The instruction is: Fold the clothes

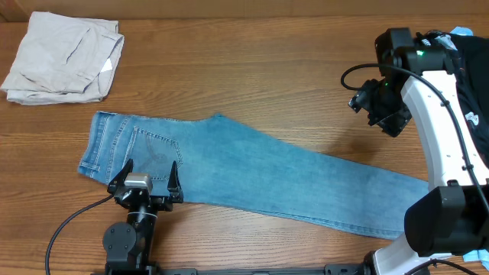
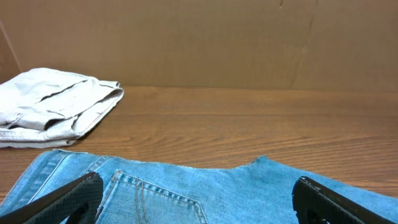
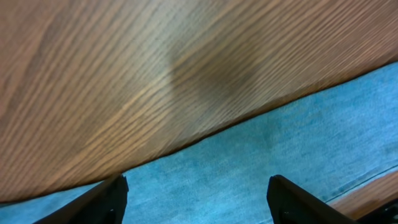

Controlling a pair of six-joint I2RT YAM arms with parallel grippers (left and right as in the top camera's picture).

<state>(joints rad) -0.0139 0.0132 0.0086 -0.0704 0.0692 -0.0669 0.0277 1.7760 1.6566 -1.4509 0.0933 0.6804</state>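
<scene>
The left gripper should next close and press its fingers onto the jeans [image 1: 252,172] at the back pocket, to pull them straight for folding.
The clothes are light blue jeans [image 1: 252,172] lying flat across the table, waist and back pocket at the left, legs running to the lower right. My left gripper [image 1: 149,169] sits at the near edge of the waist, open, its fingers spread over the pocket area [image 2: 186,193] with nothing gripped. My right gripper [image 1: 380,107] hangs above the table by the far edge of the trouser legs at the right. In the right wrist view the right gripper [image 3: 198,183] is open, with denim [image 3: 280,149] below and nothing between the fingers.
A folded beige garment [image 1: 65,57] lies at the far left corner and also shows in the left wrist view [image 2: 56,102]. Dark and blue fabric [image 1: 467,53] is heaped at the right edge behind the right arm. A brown wall [image 2: 249,43] backs the table.
</scene>
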